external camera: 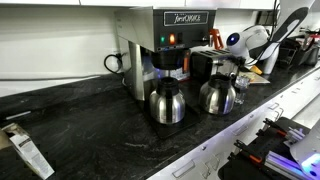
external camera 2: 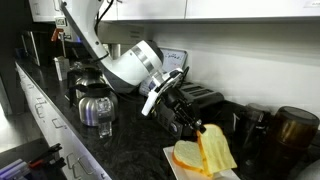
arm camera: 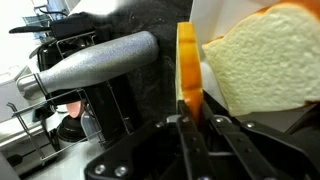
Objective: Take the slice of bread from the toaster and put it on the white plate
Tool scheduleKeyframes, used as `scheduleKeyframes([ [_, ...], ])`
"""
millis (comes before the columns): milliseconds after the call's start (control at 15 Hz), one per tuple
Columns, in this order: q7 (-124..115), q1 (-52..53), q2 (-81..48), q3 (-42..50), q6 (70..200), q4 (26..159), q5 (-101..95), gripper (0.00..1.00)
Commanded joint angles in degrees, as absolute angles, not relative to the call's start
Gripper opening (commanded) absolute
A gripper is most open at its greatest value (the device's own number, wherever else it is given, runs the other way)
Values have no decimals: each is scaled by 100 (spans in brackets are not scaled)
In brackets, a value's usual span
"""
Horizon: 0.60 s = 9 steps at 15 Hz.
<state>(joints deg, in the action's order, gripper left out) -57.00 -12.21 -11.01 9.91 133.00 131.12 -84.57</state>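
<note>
The slice's lower edge touches the white plate (arm camera: pixel 209 18) beside the pale bread, so I will open my gripper. The slice would stay there if I let go.
My gripper (arm camera: pixel 188 118) is shut on a thin orange-brown slice of bread (arm camera: pixel 187 60), seen edge-on and upright between the fingers. In an exterior view the gripper (external camera 2: pixel 198 133) holds this slice (external camera 2: pixel 186 156) just over the white plate (external camera 2: pixel 232 174), to the right of the dark toaster with shiny metal parts (external camera 2: pixel 203 99). A pale yellow bread slice lies on the plate beside it, and shows in the wrist view (arm camera: pixel 265 60). The toaster appears left of the slice in the wrist view (arm camera: pixel 95 65). In an exterior view the arm (external camera: pixel 243 43) is far off beside the toaster (external camera: pixel 203 63).
A tall coffee brewer with lights (external camera: pixel 166 45) stands on the black counter (external camera: pixel 80 125) with two steel carafes (external camera: pixel 167 103) (external camera: pixel 218 95). Carafes also stand behind the arm (external camera 2: pixel 97 108). Dark jars (external camera 2: pixel 293 128) stand right of the plate. A packet (external camera: pixel 27 148) lies near the counter edge.
</note>
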Motion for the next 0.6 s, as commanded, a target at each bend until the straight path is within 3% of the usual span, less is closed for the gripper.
scheduleKeyframes([
  [0, -5629, -1206, -1140, 978, 13241, 13058, -8231, 38],
  [67, -5626, -1207, -1132, 980, 13236, 13062, -8170, 42],
  [533, -5476, -1223, -818, 994, 13416, 13210, -7792, 91],
])
